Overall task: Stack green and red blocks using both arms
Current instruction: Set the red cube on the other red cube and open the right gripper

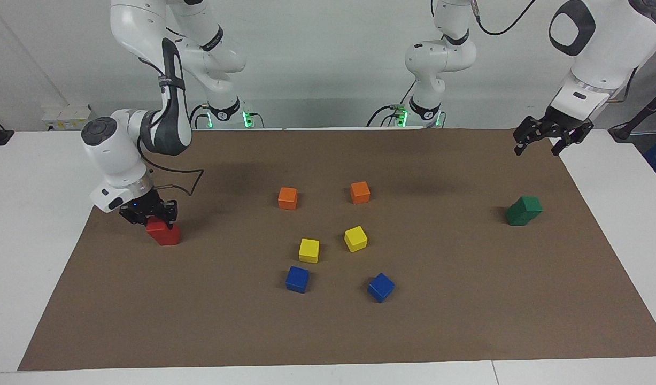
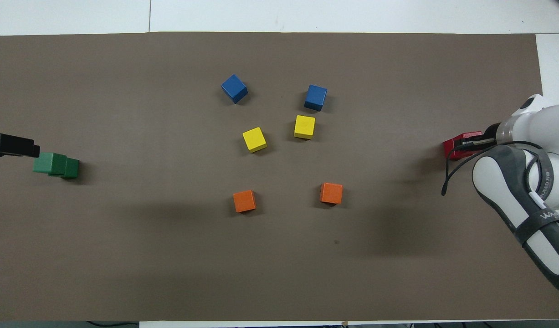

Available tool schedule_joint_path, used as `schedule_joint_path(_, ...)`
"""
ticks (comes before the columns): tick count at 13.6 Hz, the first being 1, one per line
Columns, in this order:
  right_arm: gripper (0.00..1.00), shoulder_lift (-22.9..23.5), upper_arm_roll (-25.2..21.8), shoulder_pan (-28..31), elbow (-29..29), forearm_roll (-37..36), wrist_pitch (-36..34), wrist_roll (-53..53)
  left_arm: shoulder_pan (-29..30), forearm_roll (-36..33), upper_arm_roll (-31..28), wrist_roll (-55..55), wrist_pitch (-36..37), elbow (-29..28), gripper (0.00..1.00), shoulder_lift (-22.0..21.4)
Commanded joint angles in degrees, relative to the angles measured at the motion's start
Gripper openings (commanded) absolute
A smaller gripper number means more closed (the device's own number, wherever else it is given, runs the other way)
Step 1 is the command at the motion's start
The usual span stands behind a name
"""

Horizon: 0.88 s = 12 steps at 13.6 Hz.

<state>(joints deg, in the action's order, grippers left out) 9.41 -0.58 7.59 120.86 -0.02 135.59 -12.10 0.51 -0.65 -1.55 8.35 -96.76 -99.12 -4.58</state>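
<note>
The upper red block (image 1: 156, 225) is over the lower red block and would land there, so my right gripper needs to release the upper block now.
Two green blocks are stacked at the left arm's end of the mat, the upper green block (image 1: 530, 203) (image 2: 49, 163) sitting a little askew on the lower green block (image 1: 516, 217) (image 2: 71, 168). My left gripper (image 1: 537, 148) (image 2: 15, 146) hangs open and empty in the air above the mat's edge, apart from that stack. At the right arm's end, my right gripper (image 1: 155, 218) (image 2: 471, 144) is shut on the upper red block (image 1: 156, 225) (image 2: 457, 146). It rests on or just above the lower red block (image 1: 168, 237), which is nearly hidden from overhead.
In the middle of the brown mat (image 1: 467, 299) lie two orange cubes (image 1: 287, 198) (image 1: 360, 192), two yellow cubes (image 1: 309, 250) (image 1: 355, 238) and two blue cubes (image 1: 297, 279) (image 1: 380, 287). White table shows around the mat.
</note>
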Motion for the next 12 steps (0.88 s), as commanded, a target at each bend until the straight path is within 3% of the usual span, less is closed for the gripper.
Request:
schedule_joint_path(1, 0.00, -1.7, 0.0, -0.1, 1.9, 0.3, 0.8, 0.3, -2.6, -2.9, -0.9, -1.1, 2.6, 2.7, 1.00, 0.4)
schedule_joint_path(6, 0.03, -1.7, 0.0, -0.1, 1.9, 0.3, 0.9, 0.3, -3.5, -0.5, -2.3, -1.3, 5.0, 3.1, 1.00, 0.3)
schedule_joint_path(7, 0.19, -1.7, 0.0, -0.1, 1.9, 0.2, 0.8, 0.5, -3.5, -0.5, -2.3, -1.3, 5.0, 2.9, 1.00, 0.2)
schedule_joint_path(9, 0.67, -1.7, 0.0, -0.2, 1.9, 0.2, 0.8, 1.1, -3.5, -0.4, -2.3, -1.3, 5.2, 2.9, 1.00, 0.2)
schedule_joint_path(10, 0.86, -1.7, 0.0, -0.2, 1.9, 0.2, 0.8, 1.5, -3.5, -0.4, -2.3, -1.2, 5.2, 2.9, 1.00, 0.2)
schedule_joint_path(11, 0.96, -1.7, 0.0, -0.1, 1.9, 0.2, 0.8, 1.6, -3.5, -0.3, -2.2, -1.3, 5.1, 2.8, 1.00, 0.2)
schedule_joint_path(12, 1.00, -1.7, 0.0, -0.1, 1.9, 0.2, 0.8, 1.6, -3.6, -0.3, -2.2, -1.3, 5.1, 2.8, 1.00, 0.2)
